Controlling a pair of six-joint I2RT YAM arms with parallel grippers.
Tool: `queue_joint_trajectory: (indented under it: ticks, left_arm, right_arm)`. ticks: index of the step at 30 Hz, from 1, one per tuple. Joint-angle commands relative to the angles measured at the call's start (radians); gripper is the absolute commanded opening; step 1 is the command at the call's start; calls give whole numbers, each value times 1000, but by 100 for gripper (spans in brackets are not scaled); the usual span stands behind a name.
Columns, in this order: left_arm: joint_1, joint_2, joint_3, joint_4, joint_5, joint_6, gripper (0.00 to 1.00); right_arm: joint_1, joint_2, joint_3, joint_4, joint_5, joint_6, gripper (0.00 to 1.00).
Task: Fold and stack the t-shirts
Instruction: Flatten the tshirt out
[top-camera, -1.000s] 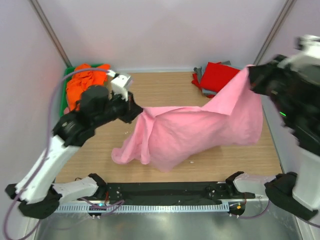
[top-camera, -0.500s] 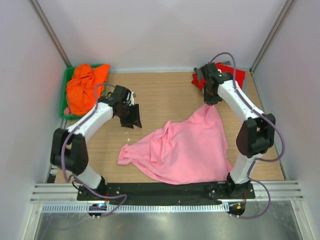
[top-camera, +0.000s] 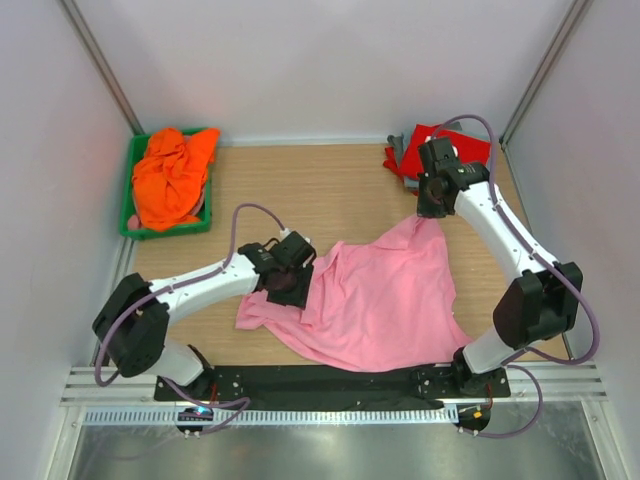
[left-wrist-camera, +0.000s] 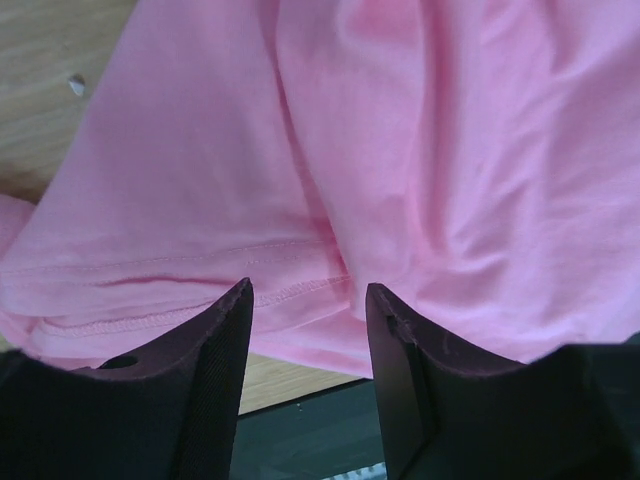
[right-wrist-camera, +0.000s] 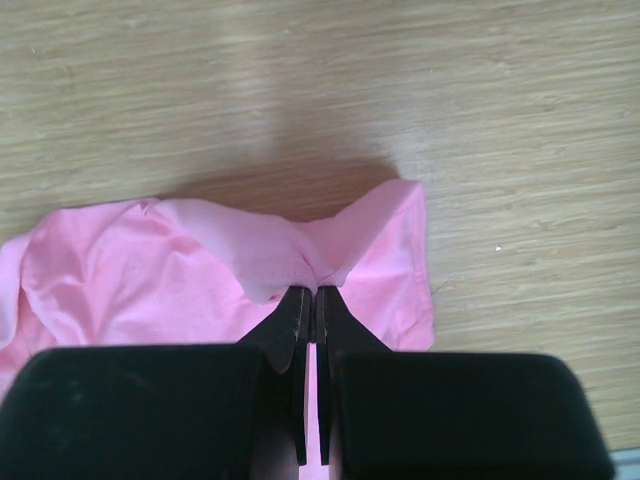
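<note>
My left gripper will spread the t-shirt for folding. It will next grab the light pink t-shirt (top-camera: 375, 300) by its hem, opposite my right gripper's corner.
A light pink t-shirt (top-camera: 375, 300) lies crumpled on the wooden table. My right gripper (top-camera: 432, 208) is shut on its far corner and holds that edge up; in the right wrist view the pink cloth (right-wrist-camera: 130, 280) is pinched between the fingers of the right gripper (right-wrist-camera: 309, 292). My left gripper (top-camera: 290, 290) is open over the shirt's left edge; the left wrist view shows the left gripper (left-wrist-camera: 308, 300) just above the hem (left-wrist-camera: 200, 270). An orange t-shirt (top-camera: 172, 175) sits in the green bin. Red and grey t-shirts (top-camera: 415, 150) lie at the back right.
A green bin (top-camera: 131, 228) stands at the back left against the wall. White walls close in the table on three sides. A black strip (top-camera: 320, 382) runs along the near edge between the arm bases.
My left gripper has come down and opened over the pink shirt's left edge. My right gripper has come well down, still holding the corner. The shirt has spread flatter.
</note>
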Motion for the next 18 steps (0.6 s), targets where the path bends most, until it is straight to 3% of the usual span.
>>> queue_joint_trajectory:
  ticks: [1, 13, 14, 18]
  left_arm:
    - [-47, 15, -10, 72, -53, -74, 51]
    - [-131, 98, -58, 149, -23, -148, 48]
    - [-133, 101, -62, 155, -20, -151, 45]
    - [-136, 106, -67, 164, -20, -154, 16]
  right_arm:
    - [-4, -83, -18, 32, -23, 9, 1]
    - [-4, -97, -43, 27, -25, 7, 1]
    - [-4, -97, -43, 27, -25, 7, 1]
    - [-4, -99, -41, 26, -28, 9, 1]
